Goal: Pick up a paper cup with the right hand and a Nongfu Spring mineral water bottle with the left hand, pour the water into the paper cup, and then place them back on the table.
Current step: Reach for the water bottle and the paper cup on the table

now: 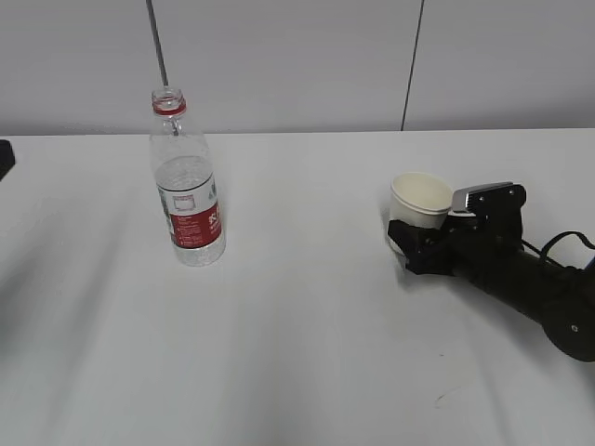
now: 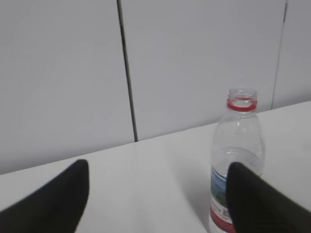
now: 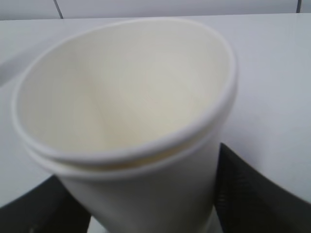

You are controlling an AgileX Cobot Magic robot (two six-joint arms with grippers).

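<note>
My left gripper needs to take the bottle next by its straight-sided lower body point(image 1: 194, 217), around the label, because the bottle's shoulder point(image 1: 176, 136) slopes in toward its open neck.
The paper cup point(image 1: 420, 200) stands upright at the right of the table point(image 1: 307, 316), empty inside, and fills the right wrist view point(image 3: 126, 97). My right gripper point(image 1: 409, 243) reaches in from the right and is shut on its lower wall, with black fingers point(image 3: 243, 189) against both sides. The cup's base is hidden behind the fingers. The Nongfu Spring bottle point(image 1: 186, 181) stands upright at the left, uncapped and partly full of water. In the left wrist view my left gripper point(image 2: 158, 194) is open and empty, and the bottle point(image 2: 238, 155) stands beyond its right finger point(image 2: 257, 204), apart from it.
A pale panelled wall point(image 1: 297, 56) with dark seams runs behind the table's far edge. A small dark scuff point(image 1: 444, 398) marks the tabletop near the front right. A dark part of the left arm point(image 1: 5, 158) shows at the left edge.
</note>
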